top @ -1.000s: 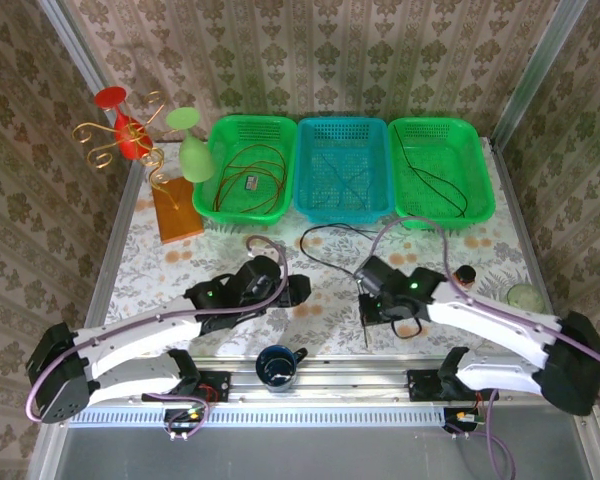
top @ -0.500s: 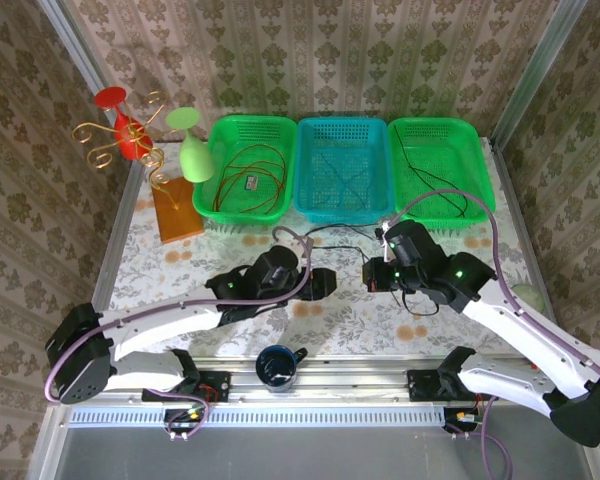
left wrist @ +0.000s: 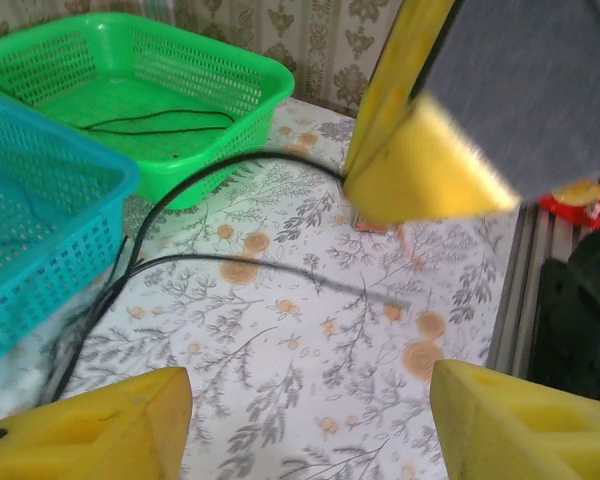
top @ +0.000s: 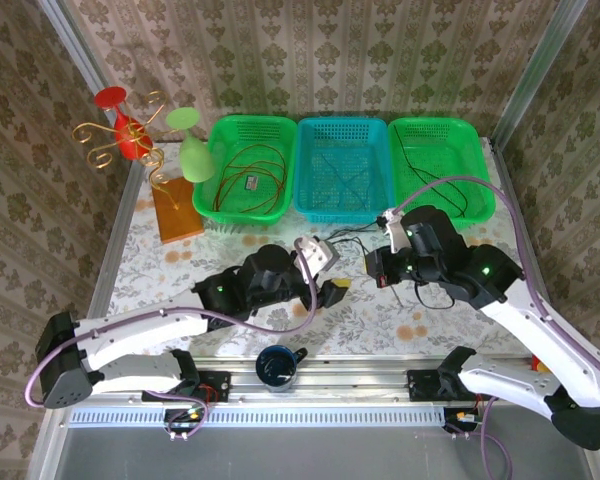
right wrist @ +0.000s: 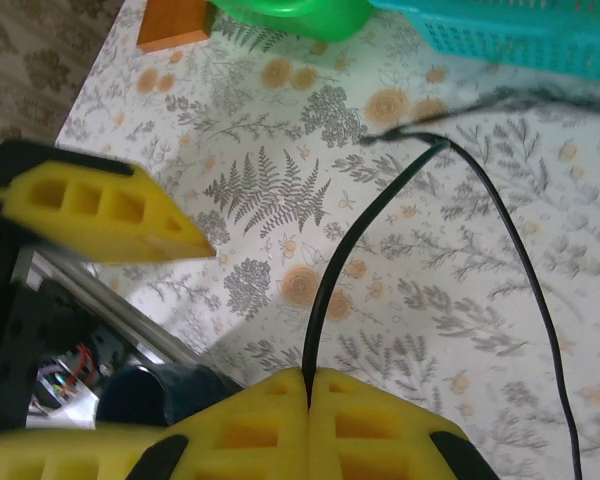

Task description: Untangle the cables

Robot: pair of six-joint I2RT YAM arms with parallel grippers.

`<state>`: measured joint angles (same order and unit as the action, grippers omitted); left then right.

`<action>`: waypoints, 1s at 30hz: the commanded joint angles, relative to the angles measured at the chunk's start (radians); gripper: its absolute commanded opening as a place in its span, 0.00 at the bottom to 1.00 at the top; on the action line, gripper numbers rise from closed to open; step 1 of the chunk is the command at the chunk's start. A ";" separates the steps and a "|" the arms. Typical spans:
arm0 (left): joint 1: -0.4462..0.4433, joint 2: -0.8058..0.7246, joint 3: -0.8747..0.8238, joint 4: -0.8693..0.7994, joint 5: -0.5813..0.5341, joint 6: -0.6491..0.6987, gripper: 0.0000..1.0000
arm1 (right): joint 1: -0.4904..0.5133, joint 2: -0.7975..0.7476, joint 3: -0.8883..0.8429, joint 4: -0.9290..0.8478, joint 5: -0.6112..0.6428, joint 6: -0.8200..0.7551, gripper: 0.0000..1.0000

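Note:
The black cable needs its parts pulled apart and untangled, so next my left gripper will grab it by a part beyond my right gripper's hold.
A black cable (right wrist: pixel 365 225) runs up from my right gripper (right wrist: pixel 308 388), which is shut on it high above the table. The same cable (top: pixel 332 238) loops over the flowered tablecloth in front of the baskets. My right gripper (top: pixel 375 266) sits mid-table. My left gripper (top: pixel 328 268) is close on its left, open, with its fingers (left wrist: pixel 100 432) wide apart over bare cloth. Two strands of the black cable (left wrist: pixel 230 260) lie beyond them. A red-brown cable (top: pixel 245 176) lies coiled in the left green basket (top: pixel 220 130). Another black cable (top: pixel 435 182) lies in the right green basket (top: pixel 480 150).
A blue basket (top: pixel 310 200) with a thin dark cable stands between the green ones. A dark blue cup (top: pixel 277 365) sits at the near edge between the arm bases. A wooden stand (top: pixel 175 210) with red and green glasses is at the back left.
My right gripper has carried the black cable almost straight up from the table. My left gripper has slid right, close to the right one, and turned.

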<state>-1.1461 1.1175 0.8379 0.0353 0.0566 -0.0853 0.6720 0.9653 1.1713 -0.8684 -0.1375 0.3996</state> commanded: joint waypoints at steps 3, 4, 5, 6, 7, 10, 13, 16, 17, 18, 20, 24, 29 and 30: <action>0.065 -0.042 0.034 -0.026 0.126 0.314 0.66 | -0.003 -0.038 0.050 -0.083 -0.035 -0.306 0.00; 0.078 -0.038 0.040 -0.034 0.147 0.360 0.67 | -0.003 -0.049 0.047 -0.073 -0.044 -0.345 0.00; 0.091 -0.028 0.050 -0.041 0.166 0.395 0.67 | -0.003 -0.056 0.044 -0.065 -0.051 -0.382 0.00; 0.104 -0.019 0.063 -0.049 0.182 0.415 0.68 | -0.003 -0.059 0.042 -0.061 -0.060 -0.417 0.00; 0.120 -0.008 0.075 -0.056 0.199 0.429 0.68 | -0.003 -0.061 0.041 -0.058 -0.068 -0.452 0.00; 0.156 0.032 0.110 -0.038 0.248 0.450 0.68 | -0.005 -0.036 0.061 -0.079 -0.094 -0.546 0.00; 0.163 0.086 0.148 -0.016 0.280 0.475 0.67 | -0.005 0.009 0.090 -0.118 -0.122 -0.619 0.00; 0.173 0.160 0.199 -0.023 0.350 0.473 0.66 | -0.005 0.043 0.105 -0.130 -0.134 -0.664 0.00; 0.175 0.187 0.223 -0.039 0.377 0.473 0.64 | -0.006 0.047 0.105 -0.122 -0.131 -0.669 0.00; 0.177 0.208 0.241 -0.051 0.389 0.472 0.60 | -0.008 0.048 0.104 -0.113 -0.133 -0.676 0.00; 0.177 0.244 0.263 -0.054 0.398 0.467 0.48 | -0.010 0.045 0.099 -0.099 -0.146 -0.689 0.00; 0.199 0.263 0.239 0.046 0.385 0.412 0.04 | -0.040 0.028 0.075 -0.061 -0.166 -0.694 0.00; 0.216 0.241 0.194 0.159 0.313 0.304 0.00 | -0.080 -0.035 0.018 0.028 -0.063 -0.598 0.66; 0.219 0.236 0.183 0.181 0.306 0.274 0.00 | -0.085 -0.051 0.016 0.028 -0.066 -0.590 0.73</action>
<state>-0.9394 1.3857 1.0466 0.1097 0.3950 0.2813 0.5976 0.9646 1.2030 -0.8810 -0.2413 -0.2306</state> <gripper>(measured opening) 0.046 0.465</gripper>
